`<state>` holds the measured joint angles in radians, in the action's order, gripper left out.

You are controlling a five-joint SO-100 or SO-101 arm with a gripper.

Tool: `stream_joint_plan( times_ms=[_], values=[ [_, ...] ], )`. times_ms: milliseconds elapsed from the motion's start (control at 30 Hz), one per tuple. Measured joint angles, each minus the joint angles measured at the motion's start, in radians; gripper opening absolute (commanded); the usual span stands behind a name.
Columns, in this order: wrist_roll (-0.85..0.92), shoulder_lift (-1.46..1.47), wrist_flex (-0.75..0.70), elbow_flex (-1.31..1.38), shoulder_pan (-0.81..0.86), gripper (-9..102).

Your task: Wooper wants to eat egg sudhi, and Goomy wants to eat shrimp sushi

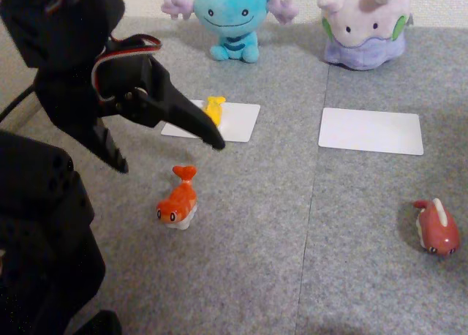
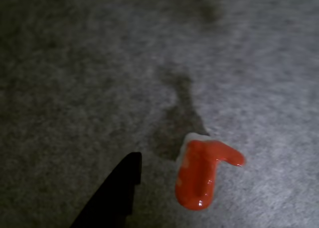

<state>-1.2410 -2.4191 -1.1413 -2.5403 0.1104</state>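
Note:
My gripper is going to grab the shrimp sushi next, by the sides of its orange body, to serve Goomy on the bare white card.
Wooper sits at the back left and Goomy at the back right. The yellow egg sudhi lies on the white card in front of Wooper. The orange-and-white shrimp sushi rests on the grey mat, nearer the camera. My black gripper hovers open and empty just above and behind the shrimp, one fingertip close to the egg toy. In the wrist view, the shrimp sushi lies just right of one black finger.
A second white card lies in front of Goomy. A dark red toy with a white stripe sits at the right edge of the grey mat. The arm's black body fills the left side of the other view.

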Motion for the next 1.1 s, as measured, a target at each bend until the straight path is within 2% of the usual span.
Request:
stream_joint_plan(
  times_ms=[233,500,633,767,867,1100],
  values=[
    [0.074,-0.023,-0.031,-0.012,0.015,44],
    [0.276,-0.025,-0.126,-0.017,0.178,44],
    [0.321,-0.028,-0.127,-0.02,0.221,44],
    [0.322,-0.028,-0.1,-0.067,0.21,44],
    [0.318,-0.028,-0.025,-0.132,0.192,44],
    [0.318,-0.029,0.1,-0.236,0.204,34]
  ],
)
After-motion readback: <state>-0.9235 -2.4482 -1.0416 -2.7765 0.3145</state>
